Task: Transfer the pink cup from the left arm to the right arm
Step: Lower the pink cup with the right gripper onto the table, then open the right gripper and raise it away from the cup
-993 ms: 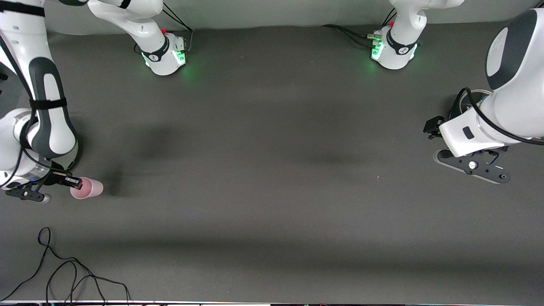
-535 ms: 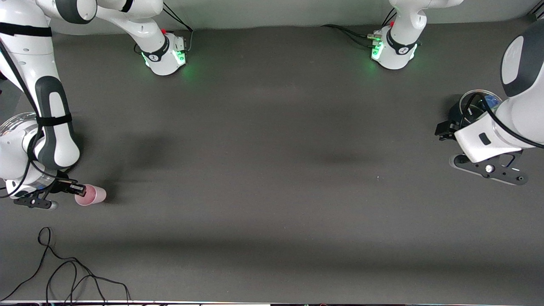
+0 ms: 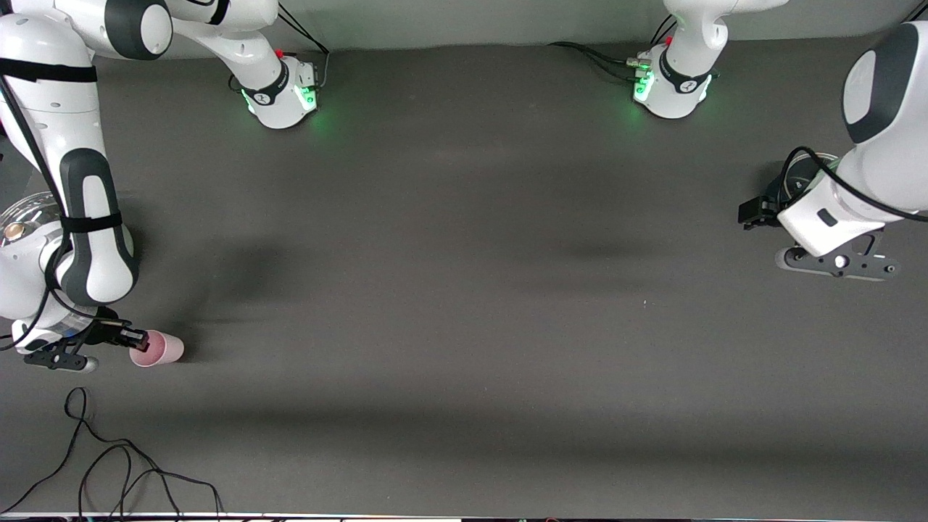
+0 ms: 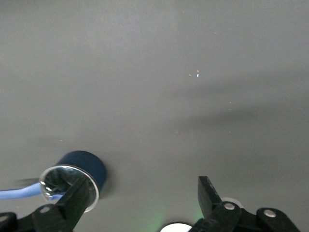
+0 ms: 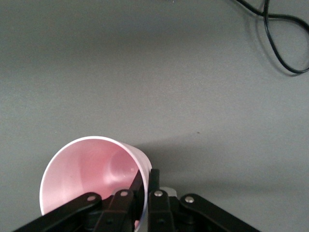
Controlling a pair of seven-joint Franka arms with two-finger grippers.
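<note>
The pink cup's lower edge (image 3: 155, 362) is on the tabletop beside its shadow in the front view, so the cup would stay there and my right gripper should open its fingers.
The pink cup (image 3: 161, 349) (image 5: 91, 174) is upright, mouth up, low over the table at the right arm's end. My right gripper (image 3: 138, 338) (image 5: 147, 175) is shut on the cup's rim, one finger inside the mouth and one outside. Whether the cup touches the table cannot be told. At the left arm's end of the table my left gripper (image 4: 142, 186) stands open with nothing between its fingers, beside the dark blue pot (image 4: 84, 166).
The dark blue pot (image 3: 797, 177) is partly hidden under the left arm. A glass-lidded pot (image 3: 18, 221) sits under the right arm's elbow. A black cable (image 3: 109, 464) (image 5: 275, 38) loops nearer the front camera than the cup.
My right gripper has carried the pink cup lower in the front view. The left arm's hand has shifted toward its end of the table and a little toward the bases, still open.
</note>
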